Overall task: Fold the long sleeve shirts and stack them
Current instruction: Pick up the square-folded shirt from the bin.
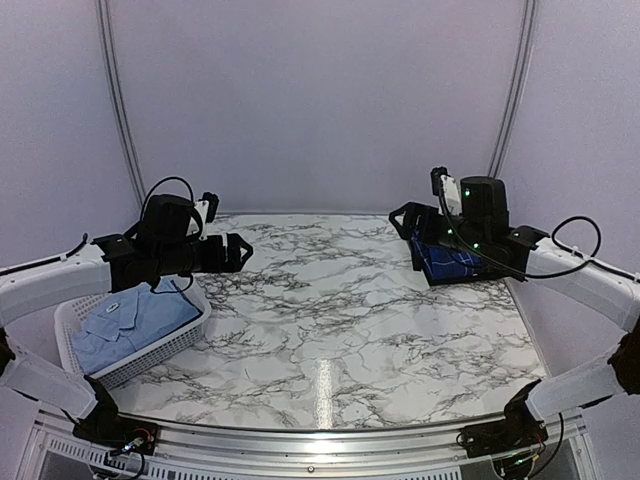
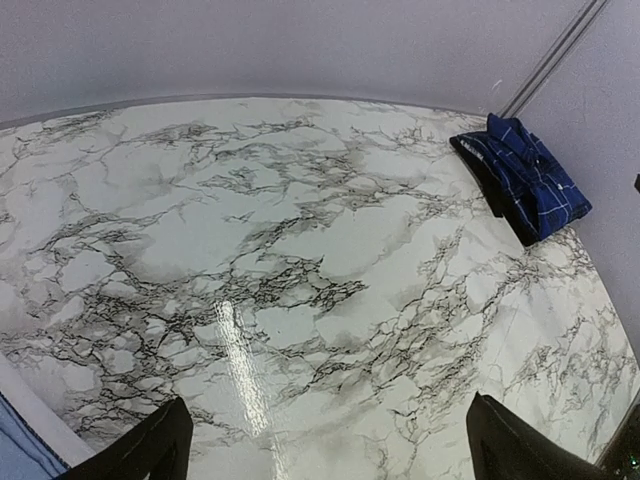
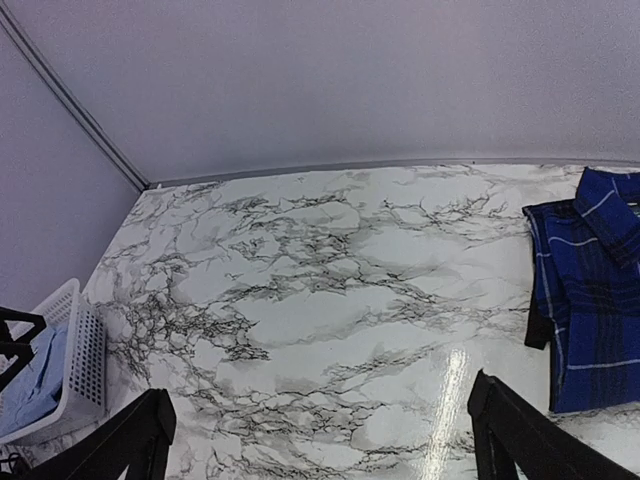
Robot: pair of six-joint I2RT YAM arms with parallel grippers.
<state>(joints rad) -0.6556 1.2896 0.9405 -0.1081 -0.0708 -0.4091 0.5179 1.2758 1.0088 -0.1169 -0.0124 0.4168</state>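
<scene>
The plain light blue shirt's body should stay free to spread out for folding, so my left gripper will grab the shirt by its collar (image 1: 119,311) next.
A folded dark navy plaid shirt (image 1: 452,262) lies at the table's far right; it also shows in the left wrist view (image 2: 525,175) and the right wrist view (image 3: 590,290). A plain light blue shirt (image 1: 135,320) lies in a white basket (image 1: 70,320) at the left, seen too in the right wrist view (image 3: 35,375). The blue-and-white check shirt is out of view. My left gripper (image 1: 235,253) hovers open and empty above the table beside the basket. My right gripper (image 1: 405,222) hovers open and empty just left of the plaid shirt.
The marble-patterned table (image 1: 330,320) lies between the arms. Pale curtain walls close in the back and sides. A metal rail (image 1: 300,440) runs along the near edge.
</scene>
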